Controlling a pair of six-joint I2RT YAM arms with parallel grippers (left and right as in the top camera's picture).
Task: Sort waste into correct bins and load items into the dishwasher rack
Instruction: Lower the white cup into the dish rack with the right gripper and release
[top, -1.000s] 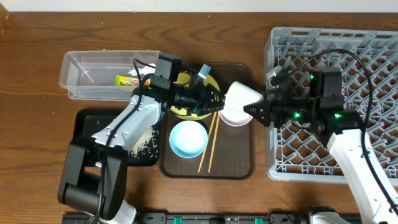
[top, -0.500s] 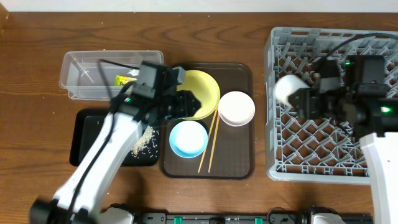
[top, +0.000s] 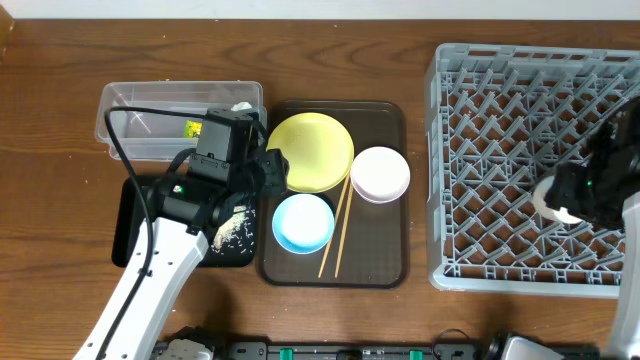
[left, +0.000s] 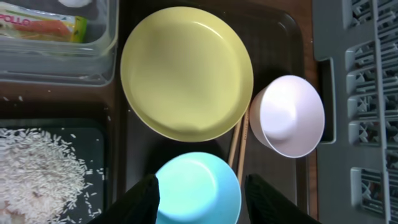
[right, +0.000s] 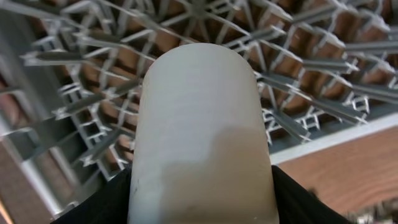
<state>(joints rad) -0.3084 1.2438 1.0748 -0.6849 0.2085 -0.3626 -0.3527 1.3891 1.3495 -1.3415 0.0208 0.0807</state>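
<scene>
I should keep holding the small pale cup with my right gripper and first lower it about 7 cm and move it about 2 cm to the right, because it hangs above the pegs and would fall onto them if I opened now.
My right gripper is shut on the small pale cup and holds it over the right front part of the grey dishwasher rack. My left gripper is open and empty high over the left edge of the brown serving tray. The yellow plate, pinkish-white bowl, blue bowl and chopsticks lie on the brown serving tray. The green-and-orange wrapper and a white scrap are in the clear tub. Rice grains lie in the black tray.
The brown serving tray sits between the two bins and the rack. The rack's upright pegs are close under the cup. Bare wood table lies left of the bins and along the far edge.
My right gripper carried the cup from beside the pinkish-white bowl across to the rack's right front. My left arm pulled back from the yellow plate toward the left.
</scene>
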